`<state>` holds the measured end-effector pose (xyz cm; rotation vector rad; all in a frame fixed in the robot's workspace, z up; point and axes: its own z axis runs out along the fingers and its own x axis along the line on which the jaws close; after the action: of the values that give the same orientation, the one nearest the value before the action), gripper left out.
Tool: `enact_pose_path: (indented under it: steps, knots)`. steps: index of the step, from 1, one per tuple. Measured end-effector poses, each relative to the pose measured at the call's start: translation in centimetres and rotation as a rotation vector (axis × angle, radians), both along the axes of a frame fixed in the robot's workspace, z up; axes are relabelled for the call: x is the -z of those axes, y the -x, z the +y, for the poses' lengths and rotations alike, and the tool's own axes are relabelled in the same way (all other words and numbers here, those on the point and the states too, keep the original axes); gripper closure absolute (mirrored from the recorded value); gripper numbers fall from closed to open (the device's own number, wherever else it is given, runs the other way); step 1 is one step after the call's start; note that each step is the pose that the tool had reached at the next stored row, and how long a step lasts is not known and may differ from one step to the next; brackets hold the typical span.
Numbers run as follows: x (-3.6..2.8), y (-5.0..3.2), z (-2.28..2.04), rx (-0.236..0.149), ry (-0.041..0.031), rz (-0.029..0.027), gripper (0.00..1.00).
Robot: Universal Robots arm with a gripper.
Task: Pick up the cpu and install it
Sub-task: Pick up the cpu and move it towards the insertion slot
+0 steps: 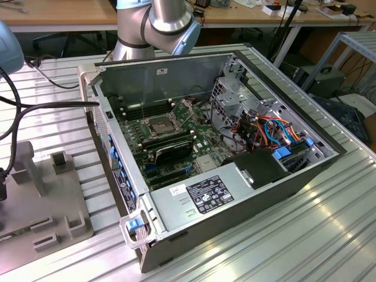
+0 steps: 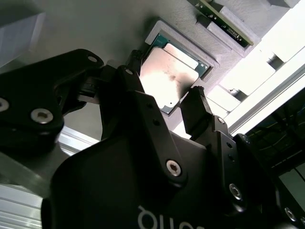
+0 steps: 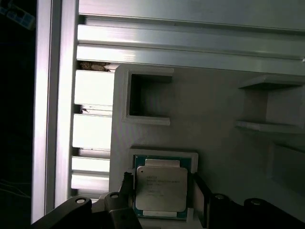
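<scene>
My gripper should grab the cpu point(image 3: 161, 190) by its side edges next, because the raised sides of a shallow pocket point(image 3: 164, 152) leave room for my fingers only there.
The cpu point(image 3: 161, 190) is a small square chip with a dull silver top. It lies flat in a shallow pocket of a grey holder plate point(image 3: 214, 143) in both wrist views. My gripper point(image 3: 163, 191) hovers just over it, open, with one black finger on each side of the chip point(image 2: 169, 78). The fingertips point(image 2: 194, 98) stand at the pocket's edges, and I cannot tell if they touch the chip. In the exterior view, the empty metal-framed socket point(image 1: 160, 124) sits on the motherboard point(image 1: 176, 138) inside the open computer case point(image 1: 235, 194).
The holder plate carries other raised pockets and ribs point(image 3: 147, 98) and rests on a ribbed aluminium table point(image 3: 93, 86). Inside the case are memory sticks point(image 1: 167, 143), a drive cage point(image 1: 232, 88), coloured cables point(image 1: 270, 132) and a power supply point(image 1: 205, 197). A grey fixture point(image 1: 41, 200) lies at the exterior view's left.
</scene>
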<state>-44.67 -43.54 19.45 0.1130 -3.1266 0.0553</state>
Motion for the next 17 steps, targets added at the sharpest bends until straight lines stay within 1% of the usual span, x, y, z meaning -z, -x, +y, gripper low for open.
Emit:
enact_pose_path:
  steps: [10,17]
  knots:
    - [0.44,0.0,0.0,0.0,0.0,0.0,0.4]
    - [0.45,0.0,0.01,0.0,-0.0002,-0.0002,0.4]
